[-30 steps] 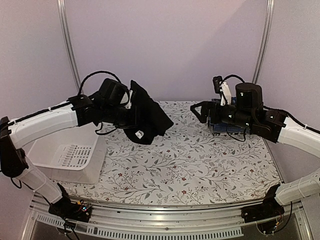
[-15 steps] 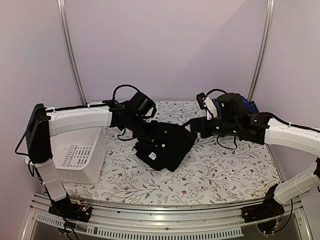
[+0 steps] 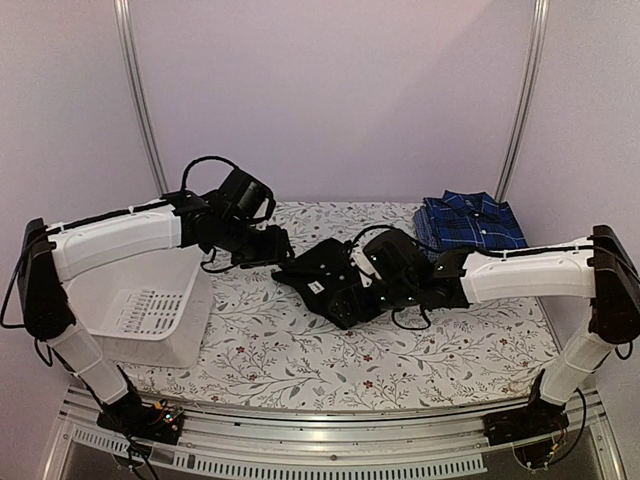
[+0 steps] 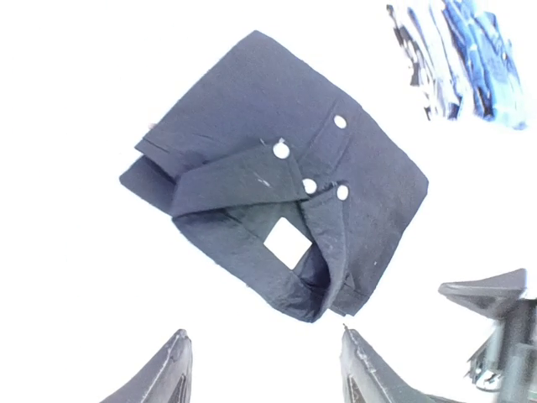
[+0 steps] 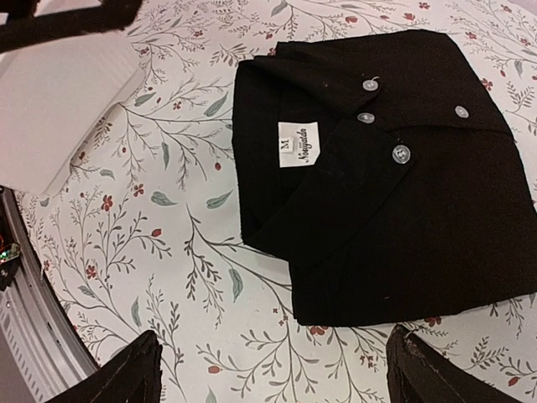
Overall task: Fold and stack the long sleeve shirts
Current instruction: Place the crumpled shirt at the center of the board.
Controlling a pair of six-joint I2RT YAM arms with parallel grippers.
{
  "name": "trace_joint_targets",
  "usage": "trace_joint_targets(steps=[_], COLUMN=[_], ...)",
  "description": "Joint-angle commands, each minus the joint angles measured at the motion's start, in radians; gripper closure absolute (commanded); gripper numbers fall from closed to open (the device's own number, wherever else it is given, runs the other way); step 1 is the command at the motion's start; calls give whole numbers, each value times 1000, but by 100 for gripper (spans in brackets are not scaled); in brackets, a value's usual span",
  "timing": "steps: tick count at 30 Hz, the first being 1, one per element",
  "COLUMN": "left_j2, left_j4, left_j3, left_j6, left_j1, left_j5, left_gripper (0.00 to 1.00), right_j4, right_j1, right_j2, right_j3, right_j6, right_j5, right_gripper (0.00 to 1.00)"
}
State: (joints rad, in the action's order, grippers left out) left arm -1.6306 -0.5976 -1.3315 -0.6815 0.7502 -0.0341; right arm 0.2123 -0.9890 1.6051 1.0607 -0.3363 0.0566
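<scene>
My right gripper should take hold of the black shirt's folded corner (image 5: 310, 309) beside the collar next. Then both grippers can turn the shirt and straighten it for folding.
The black long sleeve shirt (image 3: 322, 290) lies folded on the flowered table, collar, white label and pale buttons facing up (image 5: 394, 185). In the left wrist view the same black shirt (image 4: 277, 185) sits just ahead of my left gripper (image 4: 264, 365), which is open with nothing between its fingers. My left gripper (image 3: 282, 248) hovers at the shirt's left edge. My right gripper (image 3: 368, 270) is over the shirt's right part, and its jaws (image 5: 277, 374) stand wide open, empty, near the shirt's folded corner. The blue plaid shirt (image 3: 470, 220) lies folded at the back right.
A white slotted basket (image 3: 140, 310) stands at the table's left edge; its wall (image 5: 59, 109) shows in the right wrist view. The flowered tablecloth (image 3: 400, 340) runs to the metal front rail (image 3: 320, 430). Purple walls close off the back.
My left gripper carried the black shirt down from the air, opened and let it go on the table. My right arm swung left from the plaid shirt to the black one.
</scene>
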Motion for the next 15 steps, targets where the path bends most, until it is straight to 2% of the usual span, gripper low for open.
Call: trace_joint_targets(steps=[1, 8, 15], left_j2=[55, 85, 92], left_j4=[-19, -19, -19], left_j3=[34, 52, 52], left_j6=[3, 9, 19], left_j1=[-19, -31, -43], left_j5=[-16, 0, 11], left_gripper=[41, 41, 41], right_j4=[1, 16, 45], right_j1=[-15, -56, -99], right_j2=[107, 281, 399], right_j3=[92, 214, 285], right_j6=[-10, 1, -17], right_j5=[98, 219, 311], right_gripper=[9, 8, 4])
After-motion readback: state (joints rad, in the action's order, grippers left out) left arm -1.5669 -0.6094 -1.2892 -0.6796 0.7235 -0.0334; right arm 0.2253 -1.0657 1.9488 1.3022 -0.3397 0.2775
